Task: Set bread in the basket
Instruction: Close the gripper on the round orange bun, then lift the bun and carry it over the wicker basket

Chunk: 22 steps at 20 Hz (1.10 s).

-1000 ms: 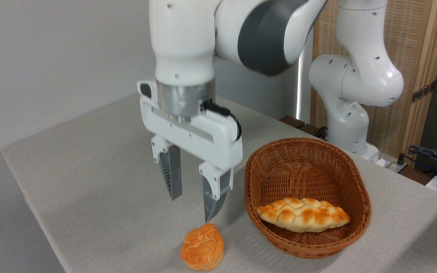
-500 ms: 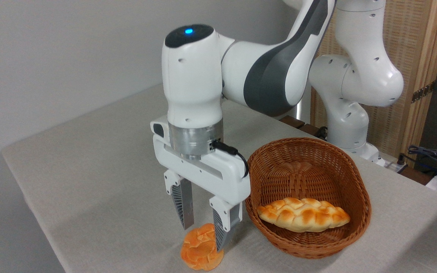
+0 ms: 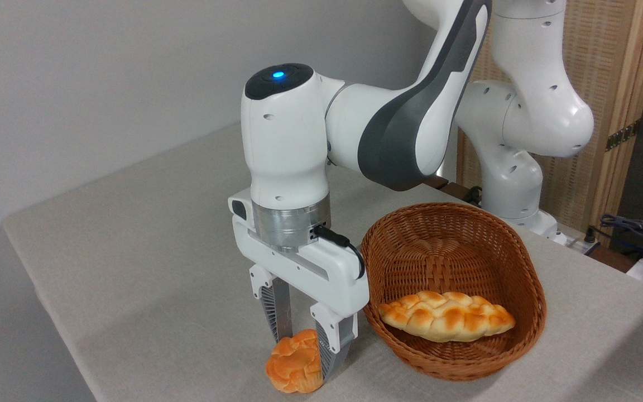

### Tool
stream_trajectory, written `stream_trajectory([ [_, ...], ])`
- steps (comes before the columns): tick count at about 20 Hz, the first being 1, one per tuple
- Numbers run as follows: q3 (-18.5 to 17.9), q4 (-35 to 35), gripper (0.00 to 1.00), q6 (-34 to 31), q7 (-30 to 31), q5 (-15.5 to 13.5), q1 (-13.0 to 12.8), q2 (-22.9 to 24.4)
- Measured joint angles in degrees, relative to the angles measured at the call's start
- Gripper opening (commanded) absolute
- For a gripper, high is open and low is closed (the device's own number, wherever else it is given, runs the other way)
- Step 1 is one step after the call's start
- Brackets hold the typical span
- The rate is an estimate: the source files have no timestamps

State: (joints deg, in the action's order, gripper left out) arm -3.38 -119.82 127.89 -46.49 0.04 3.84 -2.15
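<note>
I should grab the bread next by the rounded sides of the bread [image 3: 292, 367], so that it can go into the basket.
The bread [image 3: 292, 367], a small orange-golden bun with a swirled top, lies on the table near the picture's bottom edge. My gripper [image 3: 303, 360] has come down over it and stands open, one finger behind the bun's left side and the other in front of its right side. I cannot tell whether the fingers touch it. The reddish-brown wicker basket [image 3: 528, 285] sits just right of the gripper.
A pale braided loaf [image 3: 447, 315] lies inside the basket. The grey cloth table [image 3: 143, 262] runs on out of view in front of the bun and ends at the left. The arm's white base [image 3: 514, 184] stands behind the basket, with cables [image 3: 634, 229] at far right.
The gripper has dropped from above the bun to table level and shifted slightly right, so its fingers now straddle the bun. The bun and the basket have not moved.
</note>
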Motion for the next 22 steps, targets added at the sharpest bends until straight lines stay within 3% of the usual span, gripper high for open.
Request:
stream_trajectory([
  [2,-0.08,-0.03,0.09,-0.01,-1.85,0.0,0.02,-0.02],
  [15,-0.14,0.65,0.1,-1.37,-2.75,0.0,0.05,-0.08],
  [19,-0.12,7.91,0.1,-13.35,-2.75,-0.02,0.05,2.17],
  [22,-0.47,10.14,0.15,-25.06,-5.83,-0.03,0.05,8.27],
])
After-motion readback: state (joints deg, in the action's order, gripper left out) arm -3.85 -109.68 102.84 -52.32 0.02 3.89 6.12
